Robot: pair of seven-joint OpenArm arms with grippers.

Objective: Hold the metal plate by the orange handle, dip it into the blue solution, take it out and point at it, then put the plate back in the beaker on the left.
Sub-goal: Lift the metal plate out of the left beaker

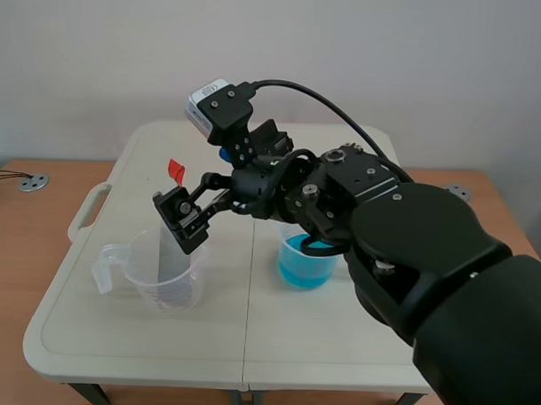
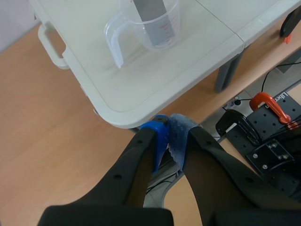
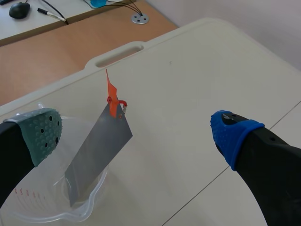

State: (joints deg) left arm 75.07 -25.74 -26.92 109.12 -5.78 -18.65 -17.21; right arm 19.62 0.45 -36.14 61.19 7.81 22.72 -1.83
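Note:
Next, my right gripper grabs the plate by its orange handle [image 1: 176, 170] to dip the metal plate into the blue solution [image 1: 304, 260].
A grey metal plate [image 3: 96, 153] leans inside the clear beaker [image 1: 166, 279] on the left of the table, its orange handle [image 3: 112, 100] sticking up above the rim. My right gripper [image 3: 136, 134] is open just above the plate, with one pad on each side and nothing touching. In the scene view the right gripper [image 1: 185, 219] hangs over that beaker, to the right of the orange handle [image 1: 176, 170]. A beaker of blue solution [image 1: 304, 260] stands to the right, partly behind the arm. My left gripper [image 2: 168, 136] is shut on nothing, low off the table's near corner, with the beaker [image 2: 149, 23] and plate ahead of it.
The white folding table [image 1: 248, 344] has a carry handle [image 1: 86, 211] at its left edge and stands on a wooden desk. Black brackets and an orange clamp [image 2: 269, 102] lie on the floor side in the left wrist view. The right arm's bulk covers the table's right half.

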